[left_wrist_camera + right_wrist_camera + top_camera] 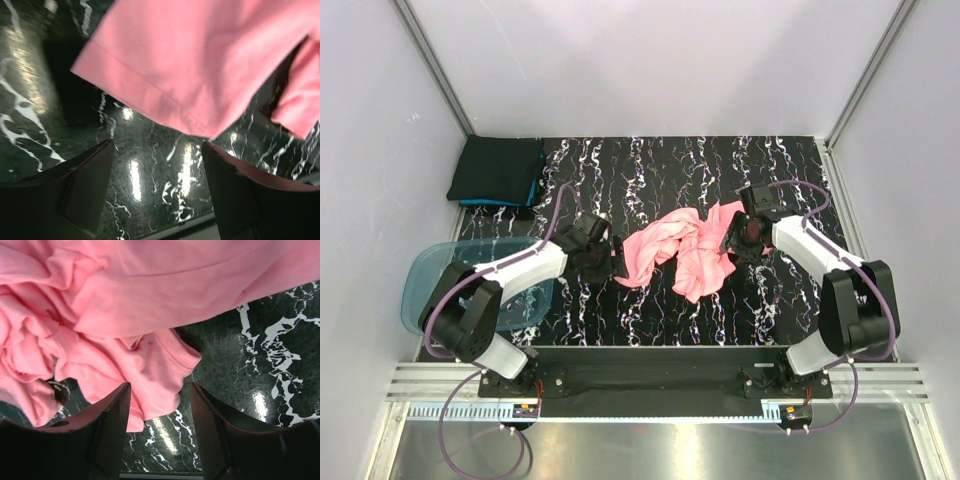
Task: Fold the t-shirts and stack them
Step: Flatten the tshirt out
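My left gripper should next stretch the t-shirt open and flat for folding, so it should grab the salmon-pink t-shirt [682, 250] by the outer corner of its hem.
A salmon-pink t-shirt [682, 250] lies crumpled in the middle of the black marbled table. My left gripper [603, 262] is open at its left edge; in the left wrist view the shirt's hem [200, 65] lies just beyond my fingertips, with bare table between the jaws. My right gripper [738, 240] is open at the shirt's right edge; in the right wrist view a fold of the pink cloth [150, 370] reaches in between the jaws, not pinched. Folded black and teal-blue shirts [498, 172] are stacked at the far left corner.
A translucent blue plastic tub [430, 275] sits at the table's left edge, partly under my left arm. White walls close in the table on three sides. A metal rail [650, 385] runs along the near edge by the arm bases.
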